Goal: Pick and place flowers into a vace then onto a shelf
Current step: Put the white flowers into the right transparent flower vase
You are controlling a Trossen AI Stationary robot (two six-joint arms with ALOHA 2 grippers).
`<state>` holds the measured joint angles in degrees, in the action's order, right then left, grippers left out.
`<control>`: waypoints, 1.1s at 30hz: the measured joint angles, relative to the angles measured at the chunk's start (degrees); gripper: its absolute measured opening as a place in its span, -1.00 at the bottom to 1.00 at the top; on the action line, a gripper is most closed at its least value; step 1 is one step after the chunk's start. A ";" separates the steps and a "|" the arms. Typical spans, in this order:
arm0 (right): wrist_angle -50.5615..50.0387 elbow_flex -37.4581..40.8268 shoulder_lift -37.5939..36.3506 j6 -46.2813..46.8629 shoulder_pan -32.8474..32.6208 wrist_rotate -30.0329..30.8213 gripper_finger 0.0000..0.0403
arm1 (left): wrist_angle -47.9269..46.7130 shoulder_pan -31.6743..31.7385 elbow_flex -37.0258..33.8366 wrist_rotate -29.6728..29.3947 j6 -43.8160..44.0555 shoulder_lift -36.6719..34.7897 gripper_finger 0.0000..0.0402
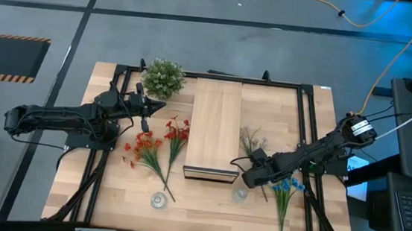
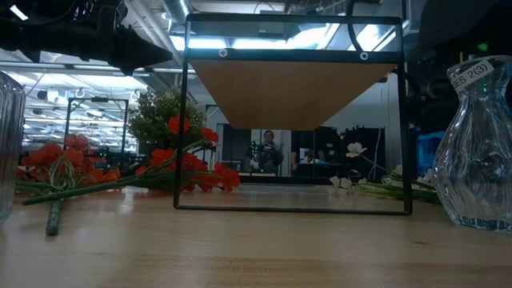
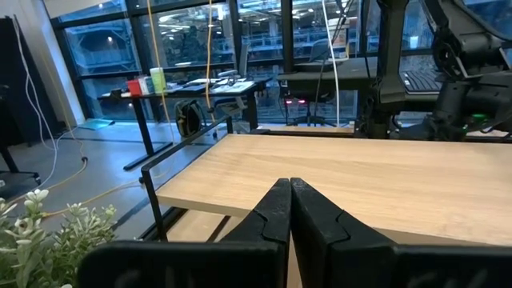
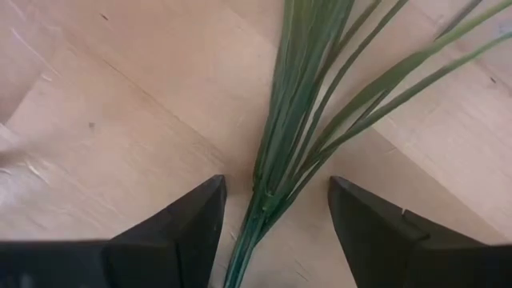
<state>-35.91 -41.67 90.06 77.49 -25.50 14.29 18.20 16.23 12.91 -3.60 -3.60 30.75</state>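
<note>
The white flower is ready for my right gripper to close on it. The gripper's fingers reach down on both sides of where the green stems gather (image 4: 267, 197), so they would hold the flower if they closed now.
The shelf (image 1: 215, 127) lies in the middle of the table. Two red-orange flowers (image 1: 151, 146) lie left of it. A white flower (image 1: 251, 142) lies to its right, a blue one (image 1: 286, 188) nearer the front. Two glass vases (image 1: 158, 199) (image 1: 240, 195) stand near the front edge. My right gripper (image 4: 276, 216) points down, open. Its fingers (image 4: 186, 228) stand on either side of the white flower's green stems (image 4: 284, 152), clear of them. My left gripper (image 3: 290, 200) is shut and level, by the shelf's left side (image 1: 154, 108).
A round bushy green-white plant (image 1: 163, 76) stands at the far edge, left of the shelf. A black frame (image 1: 304, 102) runs round the tabletop. In the low view the right vase (image 2: 480, 152) stands close, with red blooms (image 2: 184, 164) behind the shelf's frame.
</note>
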 joint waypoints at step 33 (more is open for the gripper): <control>-1.11 0.26 -2.85 4.79 0.31 0.69 -0.97 | -0.02 0.00 0.00 0.01 -0.04 0.00 -0.98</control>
<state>-37.02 -41.41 87.22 82.28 -25.18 14.98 18.18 16.23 12.91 -3.59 -3.64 30.75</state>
